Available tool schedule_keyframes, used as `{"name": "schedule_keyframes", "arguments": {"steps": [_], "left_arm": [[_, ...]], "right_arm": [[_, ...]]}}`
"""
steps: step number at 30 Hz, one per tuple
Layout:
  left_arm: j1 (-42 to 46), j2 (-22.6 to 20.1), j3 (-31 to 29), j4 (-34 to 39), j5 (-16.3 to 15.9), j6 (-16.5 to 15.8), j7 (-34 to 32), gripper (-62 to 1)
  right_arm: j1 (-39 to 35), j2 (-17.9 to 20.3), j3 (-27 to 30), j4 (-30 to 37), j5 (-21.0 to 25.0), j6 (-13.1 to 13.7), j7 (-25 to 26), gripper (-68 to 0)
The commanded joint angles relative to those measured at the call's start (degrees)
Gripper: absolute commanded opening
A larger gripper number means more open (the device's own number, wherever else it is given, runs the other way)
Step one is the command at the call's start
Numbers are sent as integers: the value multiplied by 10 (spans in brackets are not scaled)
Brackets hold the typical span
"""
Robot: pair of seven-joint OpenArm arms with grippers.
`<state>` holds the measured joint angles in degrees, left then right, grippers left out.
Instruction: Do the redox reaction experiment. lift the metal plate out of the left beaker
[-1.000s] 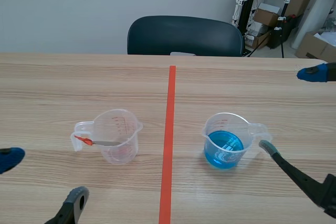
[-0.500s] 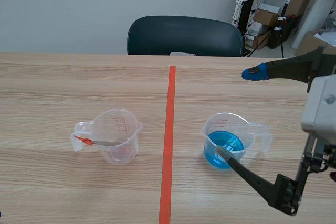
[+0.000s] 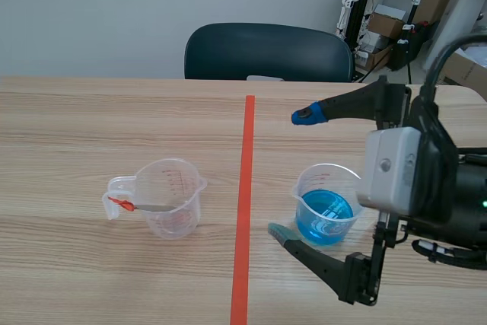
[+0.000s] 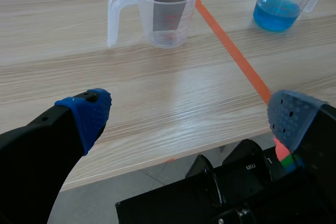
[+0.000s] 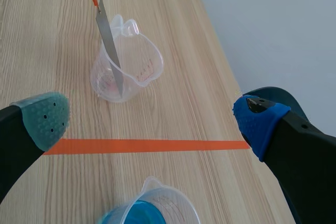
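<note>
My right gripper reaches the grey metal plate next and grabs its red-tipped end (image 3: 122,204). The gripper then lifts the plate out of the clear beaker (image 3: 172,197).
The clear left beaker (image 3: 172,197) stands left of the tape line, with the grey metal plate (image 3: 154,206) leaning inside it; the plate's red-tipped end rests over the rim by the handle. My right gripper (image 3: 295,174) is open and hovers wide apart around the near-left side of the blue-liquid beaker (image 3: 327,205). In the right wrist view the open gripper (image 5: 152,119) faces the clear beaker (image 5: 126,69) and plate (image 5: 110,45) ahead. In the left wrist view, my left gripper (image 4: 189,119) is open at the table's near edge, well short of the beaker (image 4: 163,14) and plate (image 4: 172,3).
An orange-red tape line (image 3: 245,203) runs down the middle of the wooden table (image 3: 76,127). A dark chair (image 3: 266,51) stands behind the far edge. Boxes and stands fill the back right corner. The blue-liquid beaker (image 4: 286,1) lies beyond the tape from the left gripper.
The right arm has swung in from the right edge toward the centre, its open fingers now straddling the blue beaker's left side. The left fingertips have dropped out of the scene view.
</note>
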<state>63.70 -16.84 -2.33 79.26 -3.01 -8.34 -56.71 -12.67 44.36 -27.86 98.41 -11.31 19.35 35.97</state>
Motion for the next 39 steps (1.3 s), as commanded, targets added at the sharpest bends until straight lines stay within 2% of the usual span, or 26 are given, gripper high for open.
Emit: {"name": "schedule_keyframes", "arguments": {"steps": [1,6,11,18,23,26,32,39], "left_arm": [[-7,0,0,-5,-3,0,-21,14],[-20,-2,5,-52,-2,-4,-74,14],[-25,-2,24,-63,-2,-4,-125,14],[-52,-16,58,-63,-2,-3,-124,14],[-65,-24,63,-63,-6,2,-114,14],[-76,-24,63,-63,-6,18,-109,14],[-91,-24,40,-63,-6,29,-107,14],[-100,-24,10,-71,-6,26,-102,14]], "right_arm": [[21,-8,-5,-10,-5,-2,7,-8],[64,-35,-53,-46,-45,-2,18,-8],[89,-66,-80,-64,-75,-2,38,-8],[107,-114,-107,-89,-115,-2,69,-8],[130,-142,-139,-110,-125,-2,75,-8],[145,-155,-157,-122,-125,-2,75,-8],[156,-183,-167,-136,-126,-2,75,-8],[155,-240,-169,-148,-128,0,62,-8]]}}
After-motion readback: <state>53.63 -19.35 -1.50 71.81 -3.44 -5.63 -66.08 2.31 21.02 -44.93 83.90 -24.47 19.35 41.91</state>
